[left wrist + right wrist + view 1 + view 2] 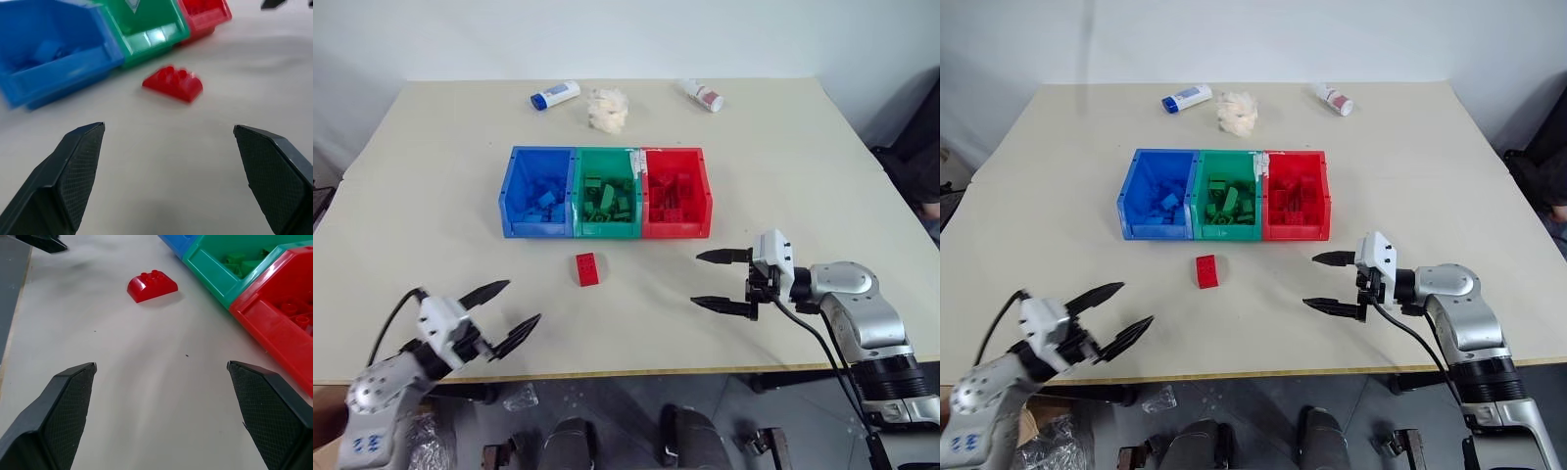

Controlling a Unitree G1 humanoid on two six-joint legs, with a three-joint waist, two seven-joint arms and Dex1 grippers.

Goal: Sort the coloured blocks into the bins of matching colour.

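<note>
The rounded ends of the red block slope down to the table. The flat long sides of the block are the part my left gripper needs to grab next.
One red block (588, 269) with a rounded, studded top lies alone on the table, just in front of the green bin (608, 194). The blue bin (539, 192) and the red bin (676, 193) flank it in one joined row, each holding several blocks of its own colour. My left gripper (504, 315) hovers open near the table's front left edge, pointing toward the red block (173, 83). On the right of the block (152, 285) my right gripper (719, 280) is open too, pointing left, with nothing between its fingers.
At the back of the table (431, 176) lie a white tube with a blue cap (554, 95), a whitish fluffy wad (607, 109) and a white tube with a red label (703, 95). Bare tabletop surrounds the red block on all sides.
</note>
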